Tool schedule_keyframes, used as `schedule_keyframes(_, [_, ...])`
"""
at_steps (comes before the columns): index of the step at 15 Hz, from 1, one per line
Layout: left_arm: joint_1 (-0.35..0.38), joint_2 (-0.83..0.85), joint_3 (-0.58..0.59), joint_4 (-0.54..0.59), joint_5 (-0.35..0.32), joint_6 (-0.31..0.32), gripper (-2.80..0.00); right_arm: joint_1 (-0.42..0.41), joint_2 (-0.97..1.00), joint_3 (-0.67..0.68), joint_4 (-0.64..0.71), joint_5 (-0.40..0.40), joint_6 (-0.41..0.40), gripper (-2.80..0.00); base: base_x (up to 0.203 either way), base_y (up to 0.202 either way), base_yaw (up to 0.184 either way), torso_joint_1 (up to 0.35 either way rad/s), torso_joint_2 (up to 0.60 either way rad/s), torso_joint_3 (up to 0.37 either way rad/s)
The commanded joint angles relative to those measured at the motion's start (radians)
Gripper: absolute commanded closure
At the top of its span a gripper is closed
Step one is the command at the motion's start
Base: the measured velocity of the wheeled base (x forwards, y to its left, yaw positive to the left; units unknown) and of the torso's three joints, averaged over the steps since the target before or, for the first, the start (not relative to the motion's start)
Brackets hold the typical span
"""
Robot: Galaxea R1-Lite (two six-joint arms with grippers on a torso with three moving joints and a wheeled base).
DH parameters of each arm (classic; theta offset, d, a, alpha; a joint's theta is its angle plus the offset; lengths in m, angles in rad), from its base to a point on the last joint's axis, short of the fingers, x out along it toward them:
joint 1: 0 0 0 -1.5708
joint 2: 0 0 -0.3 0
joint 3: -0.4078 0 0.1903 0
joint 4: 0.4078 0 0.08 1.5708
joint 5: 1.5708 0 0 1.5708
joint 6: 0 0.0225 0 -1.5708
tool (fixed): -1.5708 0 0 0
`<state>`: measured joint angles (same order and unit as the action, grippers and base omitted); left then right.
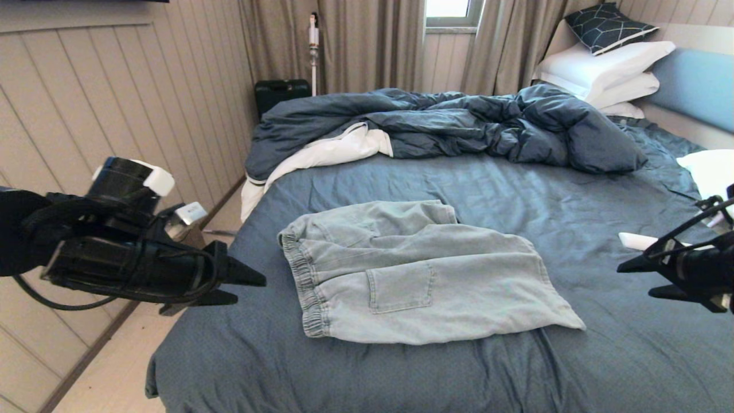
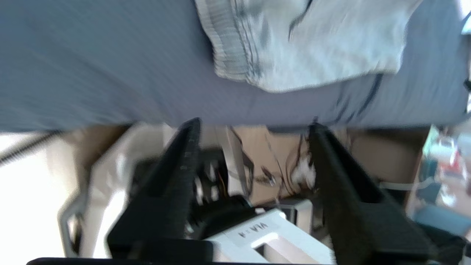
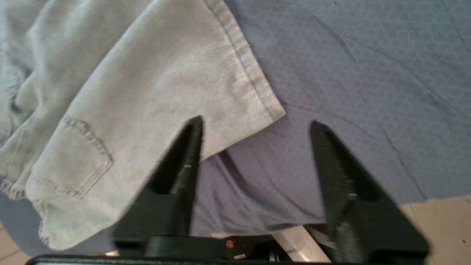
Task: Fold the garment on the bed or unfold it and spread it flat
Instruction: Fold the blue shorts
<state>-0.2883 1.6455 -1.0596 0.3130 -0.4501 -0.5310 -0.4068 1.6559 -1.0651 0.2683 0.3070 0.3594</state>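
The leg hem (image 1: 562, 300) of the pale denim shorts is within reach of my right gripper for the folding, so my left gripper should next grab the shorts by their elastic waistband (image 1: 314, 320).
The pale denim shorts (image 1: 418, 275) lie folded on the slate-blue bed (image 1: 516, 189), elastic waistband at the left, square patch pocket facing up, leg hem pointing right. The shorts (image 2: 301, 44) also show in the left wrist view, and in the right wrist view the shorts (image 3: 140, 95) show with the hem corner. My left gripper (image 1: 249, 288) hovers open off the bed's left side, clear of the waistband, holding nothing. My right gripper (image 1: 636, 279) hangs open above the sheet to the right of the hem, empty. Neither touches the garment.
A rumpled dark blue duvet (image 1: 459, 123) with white lining lies across the far half of the bed. White pillows (image 1: 608, 71) and a dark patterned cushion (image 1: 608, 26) lean on the light blue headboard (image 1: 697, 86). A panelled wall (image 1: 114, 97) runs along the left.
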Motion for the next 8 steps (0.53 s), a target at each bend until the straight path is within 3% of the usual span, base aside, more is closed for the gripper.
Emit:
schedule_keyframes(1, [-0.074, 0.137, -0.025, 0.001, 0.007, -0.031, -2.80, -0.003, 0.040, -0.008, -0.003, 0.002, 0.004, -2.80, 0.000, 0.000, 0.000, 0.000, 0.00, 0.000])
schedule_keyframes(5, [-0.148, 0.273, -0.141, 0.004, 0.053, -0.126, -2.80, -0.009, 0.059, 0.007, -0.087, 0.001, 0.018, -2.80, 0.000, 0.000, 0.000, 0.000, 0.00, 0.000])
schedule_keyframes(8, [-0.162, 0.385, -0.235, 0.028, 0.109, -0.197, -2.80, -0.012, 0.053, 0.024, -0.095, 0.018, 0.020, -2.80, 0.000, 0.000, 0.000, 0.000, 0.00, 0.000])
